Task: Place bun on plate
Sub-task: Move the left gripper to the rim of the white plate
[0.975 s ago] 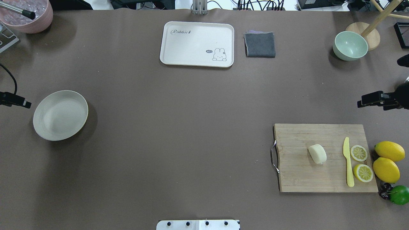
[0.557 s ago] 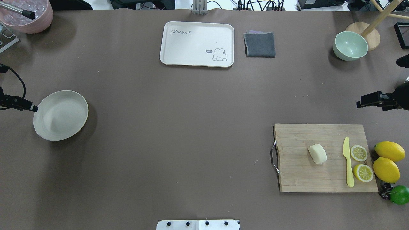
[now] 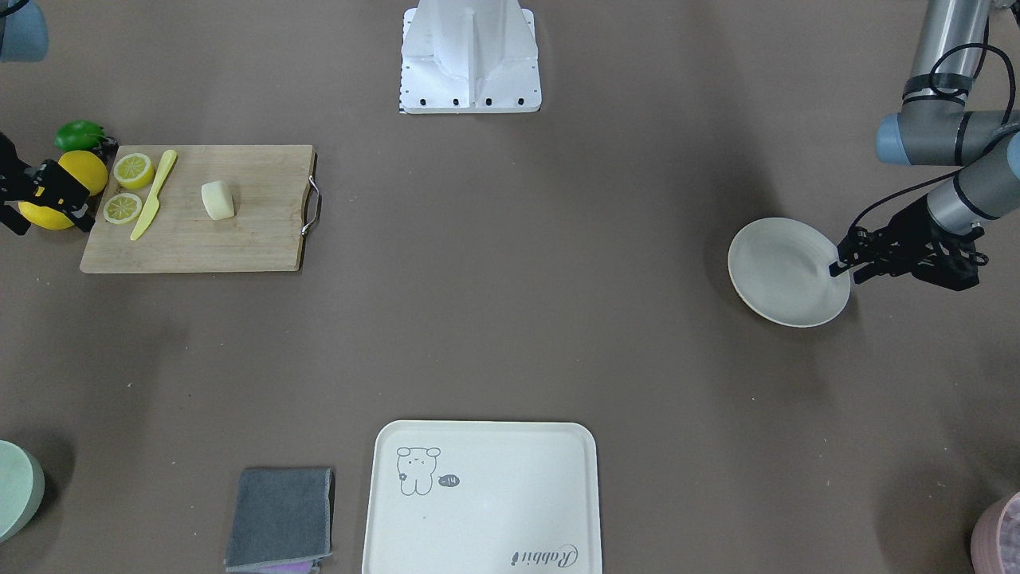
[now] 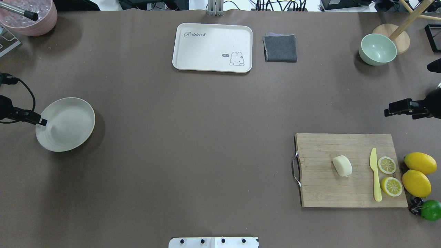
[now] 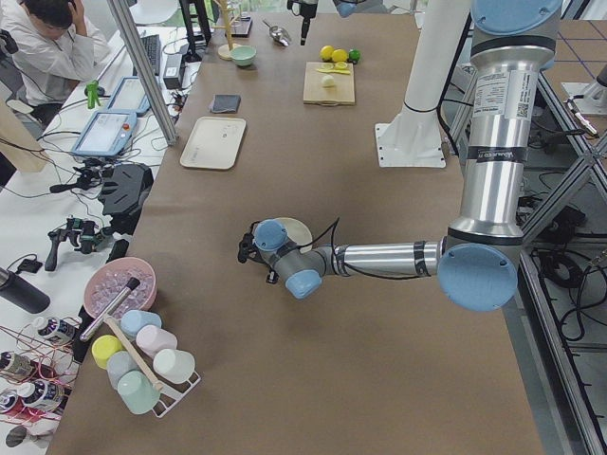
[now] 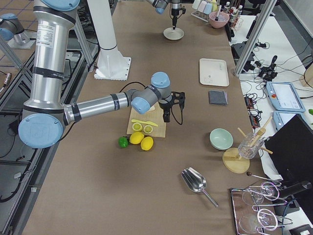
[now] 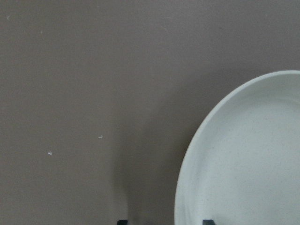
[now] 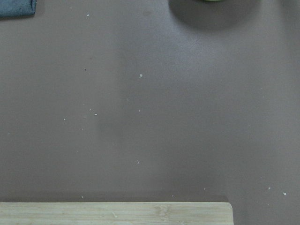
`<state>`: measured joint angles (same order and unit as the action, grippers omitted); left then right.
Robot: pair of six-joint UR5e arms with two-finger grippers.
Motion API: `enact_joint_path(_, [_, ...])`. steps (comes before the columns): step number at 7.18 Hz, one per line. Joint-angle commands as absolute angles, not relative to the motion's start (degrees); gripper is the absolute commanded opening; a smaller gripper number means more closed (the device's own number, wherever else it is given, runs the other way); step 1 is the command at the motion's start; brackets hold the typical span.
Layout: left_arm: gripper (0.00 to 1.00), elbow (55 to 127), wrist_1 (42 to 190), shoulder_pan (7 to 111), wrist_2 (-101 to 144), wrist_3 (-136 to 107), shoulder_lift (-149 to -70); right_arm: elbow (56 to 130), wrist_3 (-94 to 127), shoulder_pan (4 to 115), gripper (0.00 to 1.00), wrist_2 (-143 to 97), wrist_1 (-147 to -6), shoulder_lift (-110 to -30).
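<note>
I will next take the off-white plate by its raised rim point(image 3: 833, 265) with my left gripper, so that the plate comes within reach for the bun point(image 3: 217, 199).
The bun point(image 4: 342, 165) point(image 3: 217, 199), a pale cream chunk, lies on the wooden cutting board point(image 4: 324, 193) at the right, with nothing touching it. The off-white plate point(image 4: 69, 124) point(image 3: 785, 271) point(image 7: 248, 159) sits far off at the left. My left gripper point(image 4: 42, 121) point(image 3: 837, 267) point(image 7: 165, 221) is closing, low at the plate's outer rim; the wrist view shows one fingertip on each side of the rim. My right gripper point(image 4: 387, 112) point(image 3: 72, 199) hangs open and empty above bare table beyond the board's far right corner.
On the board lie a yellow knife point(image 4: 375, 175) and two lemon slices point(image 4: 386, 165); whole lemons point(image 4: 419, 163) and a lime point(image 4: 430, 210) sit beside it. At the far edge stand a cream tray point(image 4: 212, 47), grey cloth point(image 4: 280, 48), green bowl point(image 4: 377, 49) and pink bowl point(image 4: 29, 15).
My left gripper has moved right and slightly toward the robot, from beside the plate onto its rim. The right gripper, bun and plate have stayed put.
</note>
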<state>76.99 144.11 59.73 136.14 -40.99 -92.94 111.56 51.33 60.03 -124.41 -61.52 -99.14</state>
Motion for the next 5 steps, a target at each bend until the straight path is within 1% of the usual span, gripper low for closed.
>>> enact_joint_path(1, [0.00,76.90,147.21,58.01,136.14,-45.69,-93.51,111.62,51.33,60.03,1.00,-124.45,-61.52,-99.05])
enact_joint_path(3, [0.00,78.04,147.39,58.01,136.58,-48.14,-94.82,111.62,51.33,60.03,1.00,-124.45,-61.52,-99.05])
enact_joint_path(4, [0.00,80.74,147.39,58.01,136.58,-56.78,-97.36,111.62,51.33,60.03,1.00,-124.45,-61.52,-99.05])
enact_joint_path(5, [0.00,82.95,147.57,55.31,136.41,-67.31,-101.04,111.62,51.33,60.03,1.00,-124.45,-61.52,-98.97])
